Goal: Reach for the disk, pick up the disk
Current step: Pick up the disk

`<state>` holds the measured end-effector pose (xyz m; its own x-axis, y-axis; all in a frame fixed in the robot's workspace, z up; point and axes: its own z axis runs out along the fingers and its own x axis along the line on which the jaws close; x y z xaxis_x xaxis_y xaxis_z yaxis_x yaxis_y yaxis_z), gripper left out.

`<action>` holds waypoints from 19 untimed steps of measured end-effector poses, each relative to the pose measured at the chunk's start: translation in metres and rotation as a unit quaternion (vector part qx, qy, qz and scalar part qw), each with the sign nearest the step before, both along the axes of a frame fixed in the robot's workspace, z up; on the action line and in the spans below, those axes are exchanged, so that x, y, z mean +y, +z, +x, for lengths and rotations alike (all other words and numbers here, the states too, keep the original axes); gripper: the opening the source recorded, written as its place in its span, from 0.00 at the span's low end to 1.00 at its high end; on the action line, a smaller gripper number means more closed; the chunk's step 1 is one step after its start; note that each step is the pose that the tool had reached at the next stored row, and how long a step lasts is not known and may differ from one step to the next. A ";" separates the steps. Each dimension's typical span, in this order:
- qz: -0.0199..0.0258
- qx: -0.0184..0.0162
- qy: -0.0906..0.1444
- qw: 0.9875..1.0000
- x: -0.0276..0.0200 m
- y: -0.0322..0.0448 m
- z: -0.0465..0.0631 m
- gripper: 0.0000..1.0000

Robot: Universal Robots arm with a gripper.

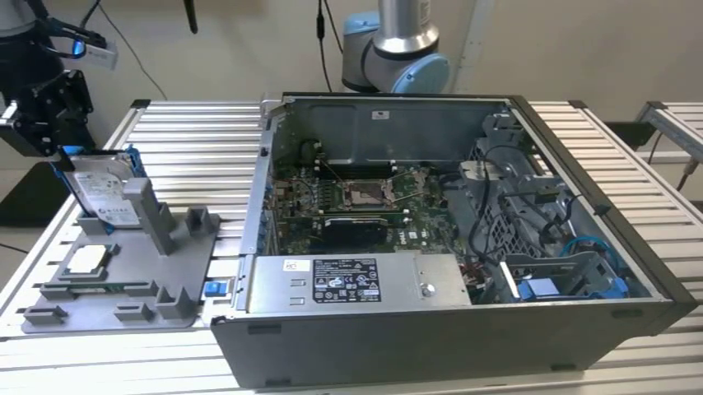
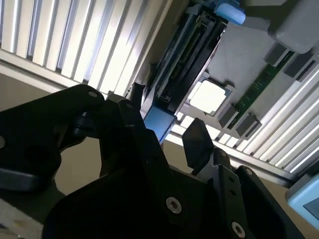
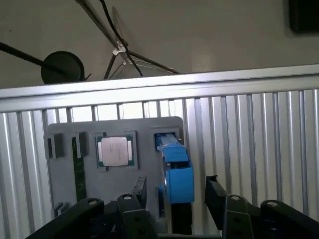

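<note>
My gripper will grab the disk's exposed blue upper end [image 1: 99, 154] next, as the grey holder's slot encloses the disk's lower end.
The disk [image 1: 104, 196] stands on edge in a slot of the grey holder [image 1: 176, 276] at the exterior view's left, its white label facing out and blue frame along its edges. My gripper [image 1: 58, 146] hangs just above and behind its top edge. In the first wrist view the disk's blue frame [image 3: 177, 174] lies between my two black fingers [image 3: 213, 191], with a small gap on each side. The gripper [image 3: 174, 193] is open and straddles the edge without touching it. The second wrist view shows the same blue edge [image 2: 158, 123] between the fingers.
A small square chip [image 1: 88, 259] sits in the holder beside the disk, next to a green memory stick [image 3: 79, 169]. An open computer case [image 1: 439, 230] stands on the slatted metal table [image 1: 197, 156] to the exterior view's right. Another robot arm's base [image 1: 396, 49] rises behind the case.
</note>
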<state>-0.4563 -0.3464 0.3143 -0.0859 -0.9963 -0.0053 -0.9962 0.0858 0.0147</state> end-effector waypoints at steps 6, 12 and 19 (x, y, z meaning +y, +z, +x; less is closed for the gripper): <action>0.000 -0.002 0.004 1.000 0.0000 -0.0031 -0.001 1.00; 0.000 -0.002 0.004 1.000 0.0000 -0.0063 -0.002 1.00; 0.000 -0.002 0.004 1.000 0.0000 -0.0185 -0.004 1.00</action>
<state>-0.4601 -0.3465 0.2957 -0.0784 -0.9969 -0.0057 -0.9969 0.0783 0.0107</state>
